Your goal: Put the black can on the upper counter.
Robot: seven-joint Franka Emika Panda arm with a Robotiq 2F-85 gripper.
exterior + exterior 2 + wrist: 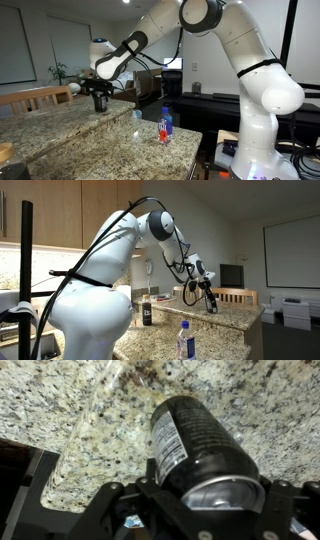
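The can is upright over flat granite and would stand on the upper counter, so my gripper needs to let go of the black can (100, 103).
My gripper (99, 93) is shut on the black can (100, 103), holding it upright by its top over the upper counter (55, 118). In the wrist view the dark can with its white label (190, 440) fills the space between the gripper fingers (200, 502), with speckled granite (80, 410) beneath it. Its silvery rim is near the camera. In an exterior view the gripper (206, 283) holds the can (211, 303) at the raised ledge (238, 311). I cannot tell whether the can's base touches the stone.
A small clear bottle with a blue label (166, 125) stands on the lower counter (125, 152) and also shows in an exterior view (184, 340). A dark bottle (147, 311) stands near the robot's body. Wooden chair backs (35, 97) stand behind the ledge.
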